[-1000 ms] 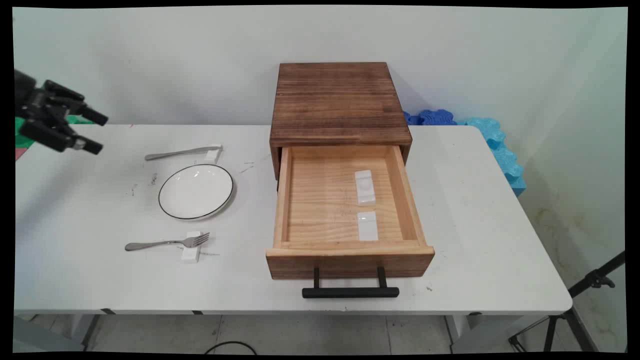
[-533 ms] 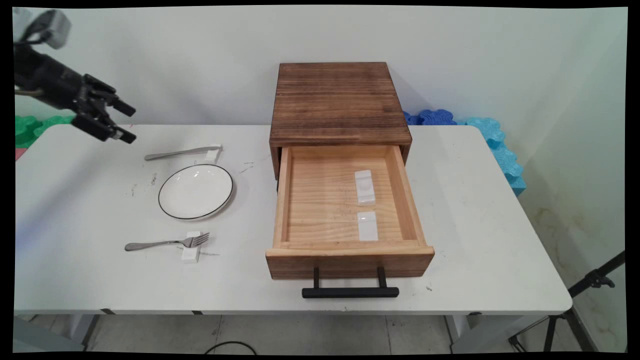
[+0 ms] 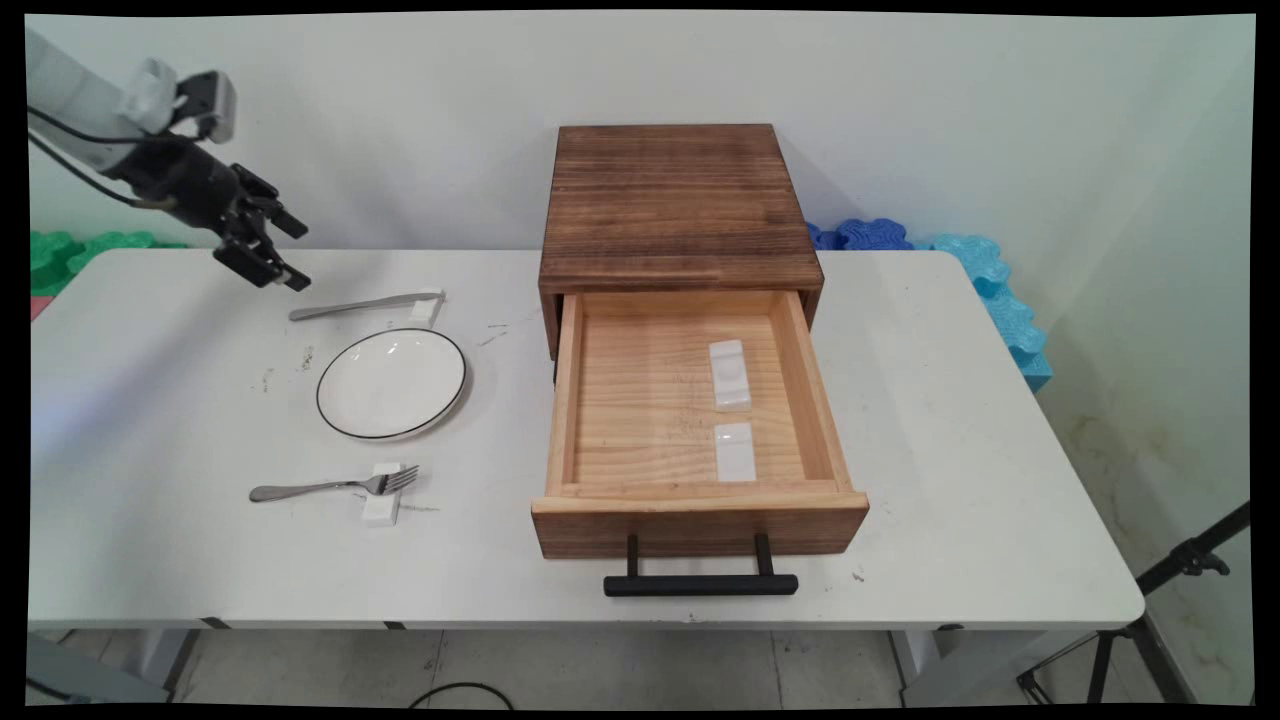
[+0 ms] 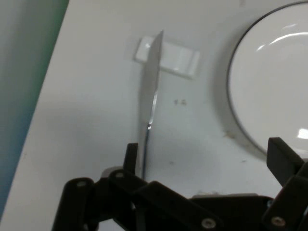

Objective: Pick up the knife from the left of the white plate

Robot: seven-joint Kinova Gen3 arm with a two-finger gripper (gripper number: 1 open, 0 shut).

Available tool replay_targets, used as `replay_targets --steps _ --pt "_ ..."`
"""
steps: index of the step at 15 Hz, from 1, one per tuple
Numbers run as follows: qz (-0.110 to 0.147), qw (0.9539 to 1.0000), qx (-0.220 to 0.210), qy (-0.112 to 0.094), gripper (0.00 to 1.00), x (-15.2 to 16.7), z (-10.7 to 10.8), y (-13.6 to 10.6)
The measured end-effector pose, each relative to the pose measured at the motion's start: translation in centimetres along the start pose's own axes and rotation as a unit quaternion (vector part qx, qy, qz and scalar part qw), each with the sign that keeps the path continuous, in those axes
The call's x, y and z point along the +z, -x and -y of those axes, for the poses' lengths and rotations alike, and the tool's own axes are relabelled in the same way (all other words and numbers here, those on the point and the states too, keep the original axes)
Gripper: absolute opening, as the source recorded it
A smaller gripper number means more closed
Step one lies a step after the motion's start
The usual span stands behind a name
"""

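My gripper grabs the metal knife by its handle end [image 3: 314, 312] next, to put the knife away in the open drawer.
My gripper [image 3: 297, 257] hangs open and empty well above the table, close to the handle end of a silver knife [image 3: 352, 305]. The knife's blade tip lies on a small white rest [image 3: 429, 303]. In the hand view the knife [image 4: 149, 101] runs up from between my fingers [image 4: 130, 155] to the white rest [image 4: 175, 60], with my gripper [image 4: 207, 159] still above its handle end and not touching it. A white plate with a dark rim [image 3: 392, 383] lies in front of the knife, and its edge [image 4: 269, 82] shows at the right of the hand view.
A fork [image 3: 335, 487] lies on another white rest [image 3: 381, 505] in front of the plate. A wooden cabinet [image 3: 678, 200] stands mid-table with its drawer [image 3: 560, 400] pulled out; two white rests [image 3: 731, 374] [image 3: 735, 451] lie inside. Its black handle [image 3: 700, 584] reaches the table's front edge.
The gripper has moved right from the picture's left edge and come down toward the knife's handle. It stays open. Nothing on the table has moved.
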Motion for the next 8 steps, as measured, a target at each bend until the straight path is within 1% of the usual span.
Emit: replay_targets --steps 3,5,8 --pt "0.017 0.9997 0.016 0.0 1.0 2.3 1.8 0.2" --pt "0.027 0.9992 0.029 0.003 1.0 4.2 3.2 0.4" --pt "0.036 0.9982 0.048 0.011 1.0 6.7 4.7 0.4"
